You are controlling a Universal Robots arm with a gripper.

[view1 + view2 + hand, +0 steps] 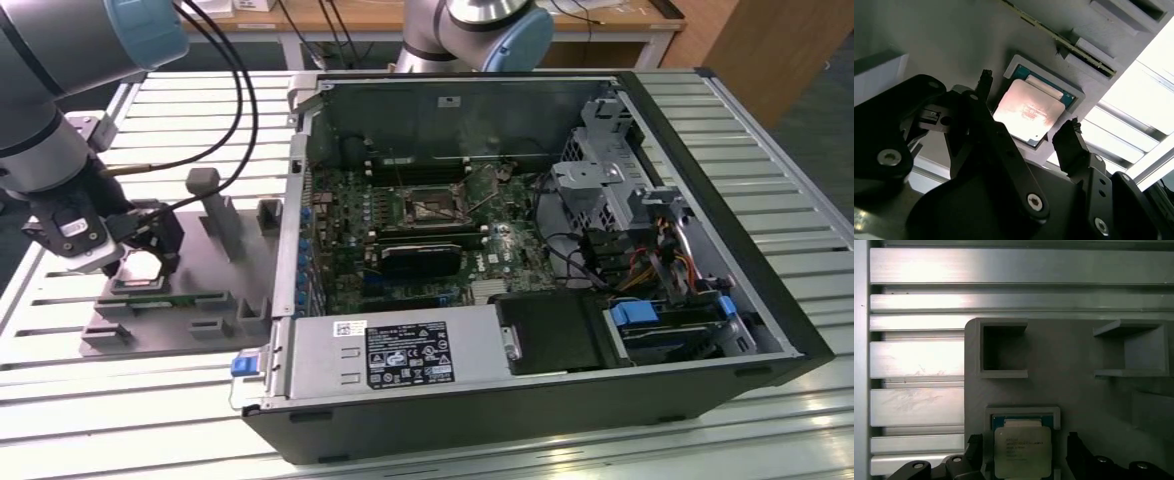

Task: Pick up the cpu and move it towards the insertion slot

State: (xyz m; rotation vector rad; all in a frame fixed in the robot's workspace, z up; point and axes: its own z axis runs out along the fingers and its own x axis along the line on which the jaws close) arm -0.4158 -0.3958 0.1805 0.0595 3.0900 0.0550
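Note:
The CPU (1021,450) in its grey pocket (1023,411) is between my gripper's fingers. My gripper should close on it, because it would catch the CPU now.
The cpu (138,266) lies flat, silvery top up, in a square grey pocket of the fixture plate (200,250) at the exterior view's left. My gripper (130,262) hangs just over it, open. In both wrist views the black fingers (985,80) stand on opposite sides of the cpu (1029,112) (1021,450), with gaps showing between them and its edges. The gripper (1029,102) (1024,444) is centred on the chip. The insertion slot (430,207) is the square metal-framed socket on the motherboard inside the open computer case, well to the exterior view's right of the gripper.
The open computer case (534,240) has tall walls, a power supply (387,355) at its near side and drive bays with cables (641,250). A green memory stick (167,297) and upright grey posts (214,205) sit on the fixture. A second arm (474,30) stands at the back.

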